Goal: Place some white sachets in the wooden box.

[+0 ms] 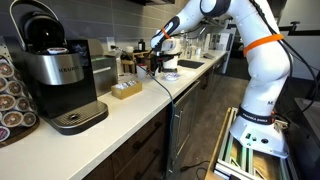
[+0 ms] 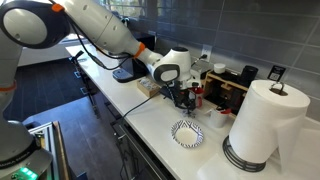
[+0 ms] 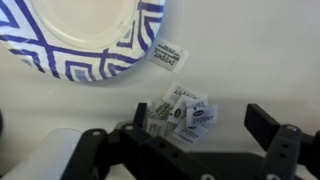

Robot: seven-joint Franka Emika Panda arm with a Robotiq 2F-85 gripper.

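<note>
My gripper isn't ready to close on the white sachets yet, because its open fingers are above the pile, so it should first move about 3 cm outward and about 2 cm lower.
Several white sachets [image 3: 180, 110] lie in a small pile on the white counter, and a single one [image 3: 168, 55] lies apart beside the plate rim. My gripper [image 3: 200, 125] is open and empty just above the counter, its fingers still higher than the pile. In both exterior views the gripper [image 1: 168, 68] [image 2: 183, 100] hangs low over the counter. The wooden box [image 1: 126, 90] stands open-topped on the counter between the coffee machine and the gripper, apart from it.
A blue-and-white patterned paper plate [image 3: 85, 35] [image 2: 187, 133] lies next to the sachets. A paper towel roll [image 2: 262, 120] stands near it. The black-and-steel coffee machine [image 1: 55, 70] and a pod rack [image 1: 10, 100] stand at one end; a wooden organiser [image 2: 225, 85] stands at the wall.
</note>
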